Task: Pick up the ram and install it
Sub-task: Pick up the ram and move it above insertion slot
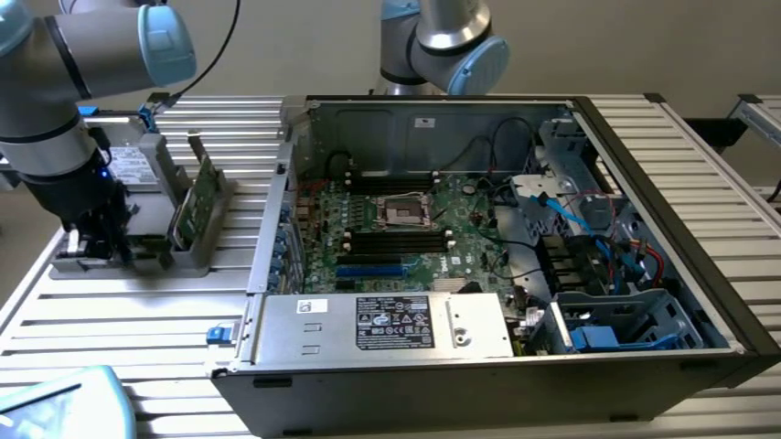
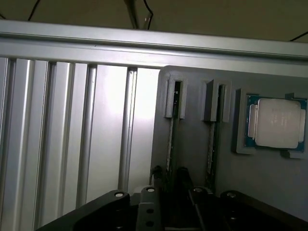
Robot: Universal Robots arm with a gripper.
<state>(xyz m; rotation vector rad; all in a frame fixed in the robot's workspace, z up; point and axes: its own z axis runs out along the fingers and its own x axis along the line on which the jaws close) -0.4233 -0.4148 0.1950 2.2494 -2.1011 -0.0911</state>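
Note:
The grey holder's slot post wraps the end of the ram, so the gripper will next grab the ram by the middle of its exposed top edge (image 2: 170,179).
The ram (image 2: 171,139) stands on edge in a slot of the grey holder (image 2: 192,159), seen as a thin green strip. My gripper (image 2: 168,174) is low over that slot, with one dark finger on each side of the strip and small gaps showing, so it is open around the ram. In the exterior view the gripper (image 1: 104,240) hangs at the left end of the holder (image 1: 183,251), on the exterior view's left, beside the open computer case (image 1: 403,366).
A second slot (image 2: 212,139) beside the ram holds another thin strip. A silver processor chip (image 2: 276,122) lies in the holder's recess. A broad green expansion card (image 1: 201,197) stands upright in the holder. The motherboard's black memory slots (image 1: 397,240) lie inside the case.

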